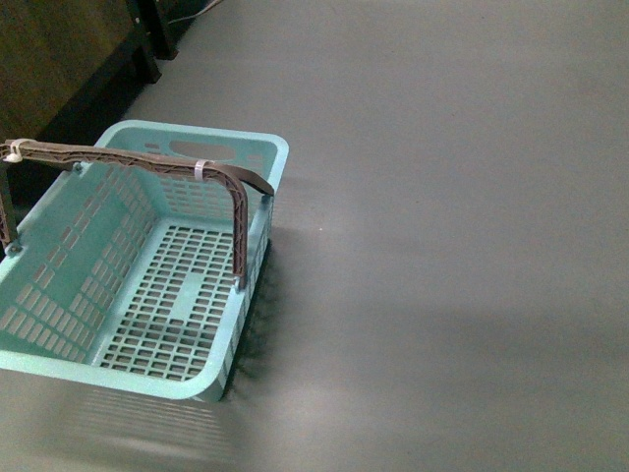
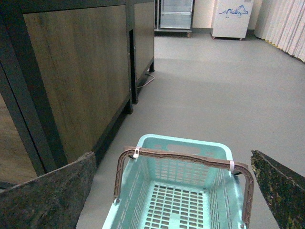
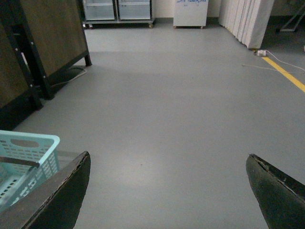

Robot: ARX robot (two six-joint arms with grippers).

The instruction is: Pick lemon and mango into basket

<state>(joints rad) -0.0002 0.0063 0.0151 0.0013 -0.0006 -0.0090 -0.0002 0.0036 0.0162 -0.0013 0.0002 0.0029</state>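
Observation:
Next, the left gripper grips the basket by its narrow handle, arched upright across it, since the basket's body spreads too wide for the fingers.
The light teal basket stands on the grey floor at the left of the front view, its brownish-purple handle arched upright across it; nothing lies inside. In the left wrist view the basket sits below my left gripper, which is open with its dark fingers spread on either side. My right gripper is open over bare floor, and the basket's corner shows beside one finger. The lemon and the mango are out of view. Neither arm shows in the front view.
Dark wooden cabinets on black frames stand along the floor by the basket, also in the front view's top left corner. Glass-door fridges, a white chest freezer and a yellow floor line lie far off.

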